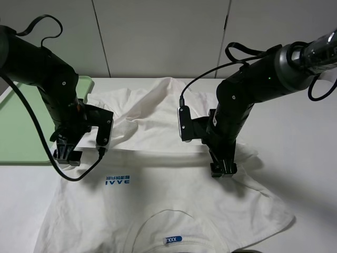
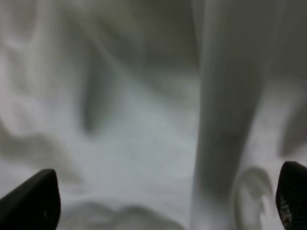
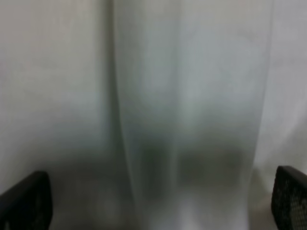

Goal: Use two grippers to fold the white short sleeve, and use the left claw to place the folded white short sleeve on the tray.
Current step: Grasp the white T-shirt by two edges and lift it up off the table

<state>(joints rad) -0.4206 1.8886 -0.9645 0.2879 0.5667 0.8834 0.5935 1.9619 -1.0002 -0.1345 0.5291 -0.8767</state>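
Note:
My fingers reach down to the cloth on either side of the fold [image 1: 203, 154]. My right gripper should now close on the white short sleeve [image 1: 158, 195].
The white short sleeve [image 1: 158, 195] lies spread on the table, collar and blue neck label nearest the camera and the blue print left of centre. Its far part is bunched and laid over, leaving a straight edge across the middle. My left gripper [image 1: 68, 154] points down at the left end of that edge, and my right gripper [image 1: 222, 169] points down at the right end. In the left wrist view the left gripper [image 2: 160, 206] stands wide open over blurred white cloth [image 2: 144, 143]. The right gripper [image 3: 158, 203] is just as open above cloth [image 3: 192, 96]. The pale green tray [image 1: 21, 121] sits at the far left.
The white table [image 1: 310, 158] extends to the right of the shirt. The tray lies directly behind and beside the left arm. A pale wall stands behind the table's far edge.

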